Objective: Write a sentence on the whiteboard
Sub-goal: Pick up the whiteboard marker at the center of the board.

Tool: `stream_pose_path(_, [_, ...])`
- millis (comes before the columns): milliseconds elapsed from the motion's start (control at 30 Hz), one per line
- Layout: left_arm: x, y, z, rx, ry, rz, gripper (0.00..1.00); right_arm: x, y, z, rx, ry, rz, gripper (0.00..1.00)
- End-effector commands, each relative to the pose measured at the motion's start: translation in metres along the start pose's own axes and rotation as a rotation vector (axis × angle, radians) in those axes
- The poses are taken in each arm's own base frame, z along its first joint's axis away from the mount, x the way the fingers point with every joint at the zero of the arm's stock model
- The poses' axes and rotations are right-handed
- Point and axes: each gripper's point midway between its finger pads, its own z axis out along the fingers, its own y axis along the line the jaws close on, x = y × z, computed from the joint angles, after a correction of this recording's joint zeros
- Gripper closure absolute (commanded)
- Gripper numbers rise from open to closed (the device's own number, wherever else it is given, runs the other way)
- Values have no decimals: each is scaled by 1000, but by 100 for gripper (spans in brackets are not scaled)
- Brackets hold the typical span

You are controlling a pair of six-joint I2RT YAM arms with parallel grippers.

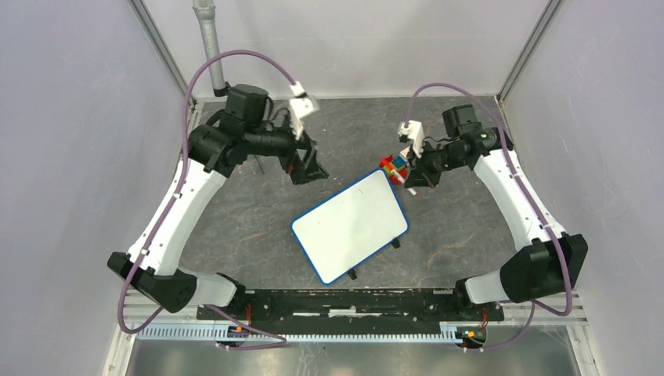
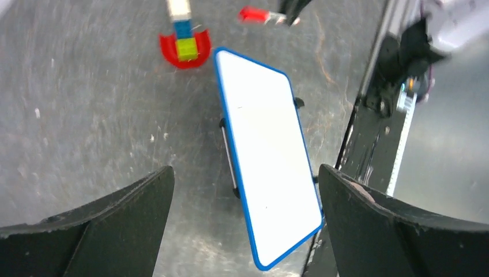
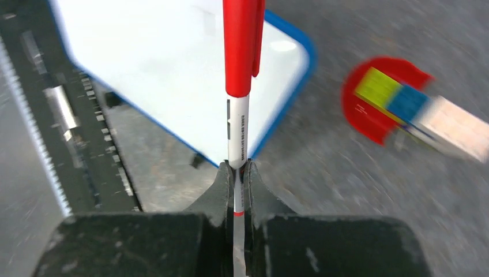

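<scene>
I should take the marker (image 3: pixel 241 86) by its red cap (image 3: pixel 241 47) with my left gripper and leave its white body to my right gripper, to uncap it for writing.
The whiteboard (image 1: pixel 350 224) lies tilted in the middle of the table, blue-rimmed, on black wire legs. Its face is blank; no sentence shows on it. It also shows in the left wrist view (image 2: pixel 265 156) and the right wrist view (image 3: pixel 173 69). My right gripper (image 1: pixel 413 177) is shut on a red-capped white marker (image 3: pixel 241 86), held above the table just off the board's far right corner. The cap is on the marker. My left gripper (image 1: pixel 307 166) is open and empty, above the table to the far left of the board, its fingers (image 2: pixel 104 225) wide apart.
A red holder with coloured blocks (image 1: pixel 394 167) stands by the board's far right corner, next to my right gripper; it also shows in the left wrist view (image 2: pixel 185 47) and the right wrist view (image 3: pixel 392 101). A black rail (image 1: pixel 344 304) runs along the near edge.
</scene>
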Motion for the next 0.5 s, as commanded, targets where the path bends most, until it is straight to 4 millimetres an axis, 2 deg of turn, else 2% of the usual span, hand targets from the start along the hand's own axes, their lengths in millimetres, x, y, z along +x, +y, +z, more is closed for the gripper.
stream_pose_path(0, [6,-43,-13,63,157,499,0,-18,73,1,-226,-60,-79,100])
stream_pose_path(100, [16,-64,-14,117,211,718,2,-26,98,4,-315,-80,-90,100])
stream_pose_path(233, [10,-87,-16,139,213,915,6,-30,122,7,-399,-71,-100,100])
stream_pose_path(367, [16,-111,-14,200,268,1134,15,-33,140,9,-456,-79,-98,100])
stream_pose_path(467, [12,-120,-2,175,251,1248,22,-32,151,11,-502,-74,-91,100])
